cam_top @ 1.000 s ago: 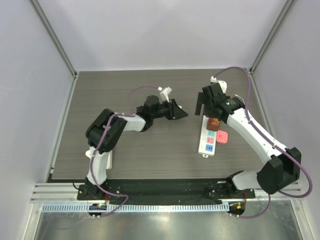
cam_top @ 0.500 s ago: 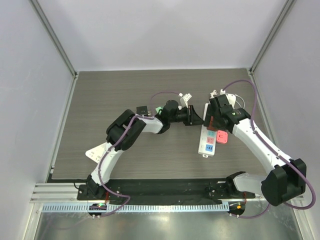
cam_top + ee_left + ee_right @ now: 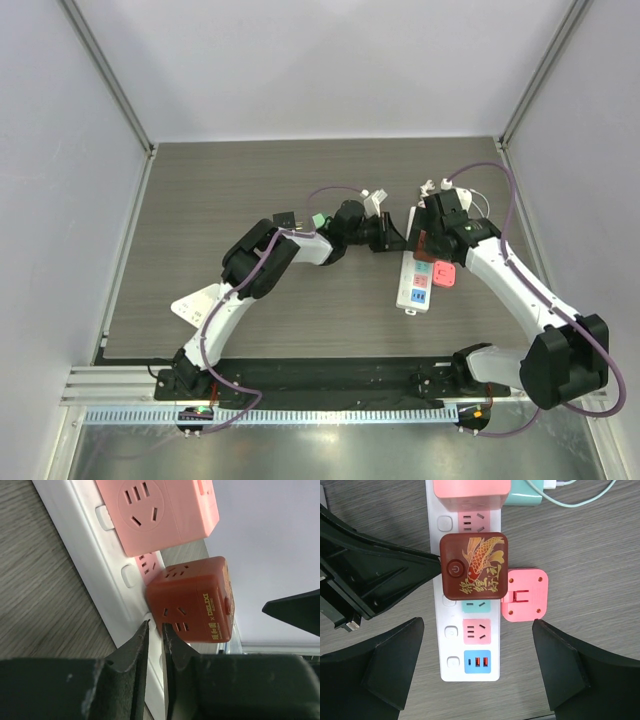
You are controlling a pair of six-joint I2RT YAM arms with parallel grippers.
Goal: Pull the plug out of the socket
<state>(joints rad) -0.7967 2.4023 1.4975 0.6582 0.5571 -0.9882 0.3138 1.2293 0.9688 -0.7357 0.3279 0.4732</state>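
The cube plug (image 3: 474,566) needs to come off the socket. I should next grab it with my right gripper by opposite sides across the power strip's width and leave the pink adapter free.
A white power strip (image 3: 413,284) lies on the table right of centre. A brown-red cube plug (image 3: 428,246) with a gold fish on top sits in one of its sockets; it also shows in the right wrist view (image 3: 474,565) and the left wrist view (image 3: 192,600). My left gripper (image 3: 393,236) is shut and empty, and its tips (image 3: 155,628) rest against the strip's edge right beside the cube. My right gripper (image 3: 477,666) is open above the strip, with its fingers (image 3: 395,665) wide on either side and the cube just beyond them.
A loose pink plug (image 3: 525,595) lies against the strip's right side. A pink cube adapter (image 3: 470,490) and a mint adapter (image 3: 522,495) with a pale cable sit at the strip's far end. Grey walls enclose the table.
My left arm has swung right, from mid-table to the strip's left edge beside the cube. My right gripper has come down and settled over the strip.
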